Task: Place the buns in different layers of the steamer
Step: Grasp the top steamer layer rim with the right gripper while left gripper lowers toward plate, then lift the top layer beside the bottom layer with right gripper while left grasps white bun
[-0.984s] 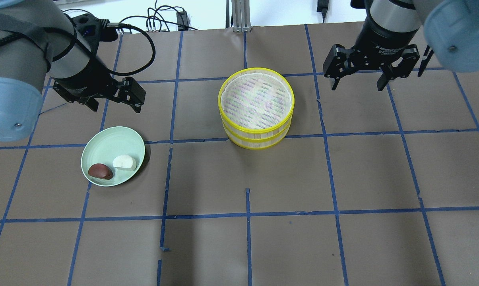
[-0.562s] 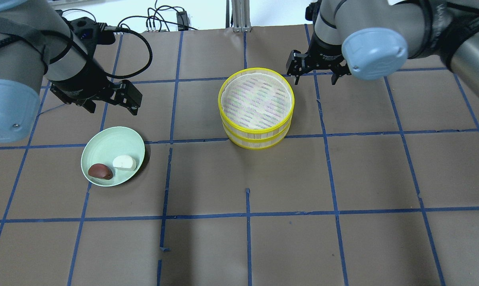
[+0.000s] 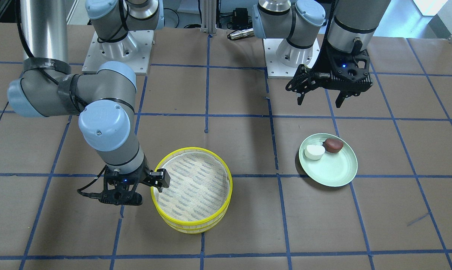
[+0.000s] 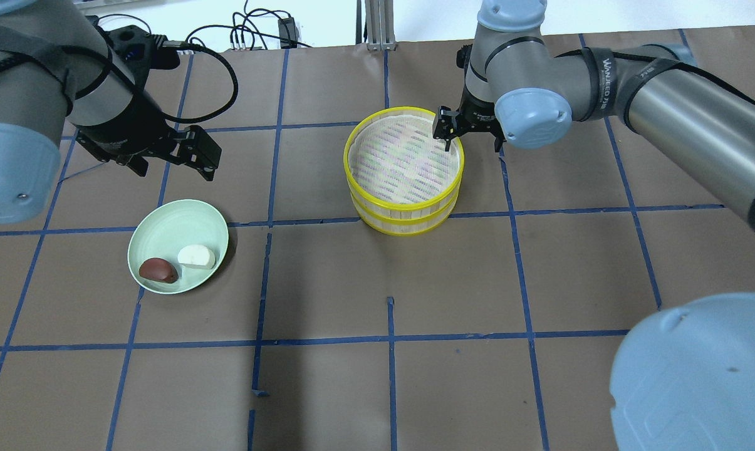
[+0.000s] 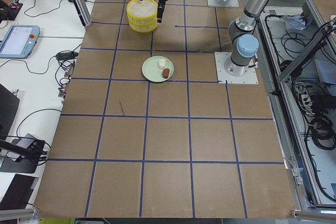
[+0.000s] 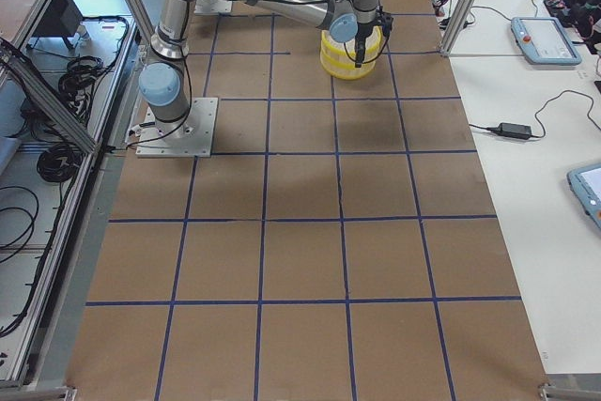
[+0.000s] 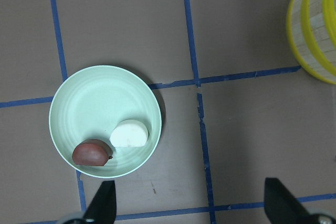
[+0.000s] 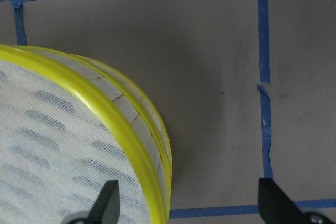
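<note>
I will next grab the white bun by its rounded body (image 3: 314, 152) with my left gripper, to fill a layer of the steamer (image 3: 191, 186).
The steamer (image 4: 403, 217) is two stacked yellow-rimmed trays at the table's far middle, with the top mesh bare; it also shows in the front view (image 3: 190, 224). The white bun (image 4: 197, 256) and the reddish-brown bun (image 4: 158, 270) lie side by side on a pale green plate (image 4: 173, 225). My left gripper (image 4: 175, 164) hangs open and empty above the table just beyond the plate; its wrist view shows both buns (image 7: 129, 133) below it. My right gripper (image 4: 471, 143) is open and straddles the steamer's right far rim (image 8: 121, 129), one finger over the mesh, one outside.
Brown paper with a blue tape grid (image 4: 390, 338) covers the table. Cables (image 4: 252, 31) and an aluminium post (image 4: 377, 25) lie past the far edge. My right arm's elbow (image 4: 697, 376) fills the overhead view's lower right corner.
My right arm has swung left and down from the far right square to the steamer's rim. My left gripper has shifted only slightly. The buns and the steamer have not moved.
</note>
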### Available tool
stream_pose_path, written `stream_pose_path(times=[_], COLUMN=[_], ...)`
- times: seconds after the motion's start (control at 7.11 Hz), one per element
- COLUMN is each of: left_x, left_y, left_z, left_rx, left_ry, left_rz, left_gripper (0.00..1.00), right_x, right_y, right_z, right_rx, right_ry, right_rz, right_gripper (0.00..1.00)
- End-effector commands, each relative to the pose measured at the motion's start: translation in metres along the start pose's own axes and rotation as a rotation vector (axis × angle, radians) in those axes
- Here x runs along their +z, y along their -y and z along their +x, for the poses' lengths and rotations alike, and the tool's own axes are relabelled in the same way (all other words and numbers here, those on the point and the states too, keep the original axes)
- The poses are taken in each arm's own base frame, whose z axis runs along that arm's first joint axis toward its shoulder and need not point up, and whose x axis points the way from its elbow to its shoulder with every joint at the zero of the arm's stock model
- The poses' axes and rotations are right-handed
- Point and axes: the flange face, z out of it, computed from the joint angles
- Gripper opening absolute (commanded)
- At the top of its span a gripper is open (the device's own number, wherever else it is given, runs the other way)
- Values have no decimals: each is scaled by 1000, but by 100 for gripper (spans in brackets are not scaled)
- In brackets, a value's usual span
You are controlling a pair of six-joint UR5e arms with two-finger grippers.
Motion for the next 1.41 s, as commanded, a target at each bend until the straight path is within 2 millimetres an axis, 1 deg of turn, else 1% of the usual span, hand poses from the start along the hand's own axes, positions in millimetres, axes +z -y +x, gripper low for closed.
stream_pose_path(times=[0.0, 0.14, 0.28, 0.42, 0.56, 0.7, 0.84, 0.98, 1.12, 1.27], left_x=[-2, 6, 40, 83, 128, 170, 205, 229, 243, 256], left_y=[1, 1, 7, 13, 17, 26, 34, 36, 30, 17], left_z=[-1, -7, -35, -64, -87, -96, -100, -100, -98, -93], left_rx=[8, 16, 12, -5, 1, -3, -4, -13, -14, -13], left_ry=[1, -2, -13, -7, 25, 37, 30, 17, 8, -6], left_rz=[5, -10, -59, -74, -111, -144, -176, -207, -236, -268], left_gripper=[100, 100, 100, 100, 100, 100, 100, 100, 99, 98], right_x=[6, 5, 2, -3, -21, -41, -68, -81, -77, -75], right_y=[1, 0, 0, -1, -5, -7, -15, -8, 7, 18], right_z=[-4, -4, -2, 1, 2, 12, 28, 64, 115, 153], right_rx=[17, 17, 17, 8, -17, -41, -51, -93, -153, -186], right_ry=[35, 38, 29, 22, 22, 2, 5, -7, -13, -18], right_rz=[-9, -11, -5, -3, 20, 30, 14, 23, 19, 26], right_gripper=[42, 25, 18, 12, 10, 9, 9, 9, 9, 9])
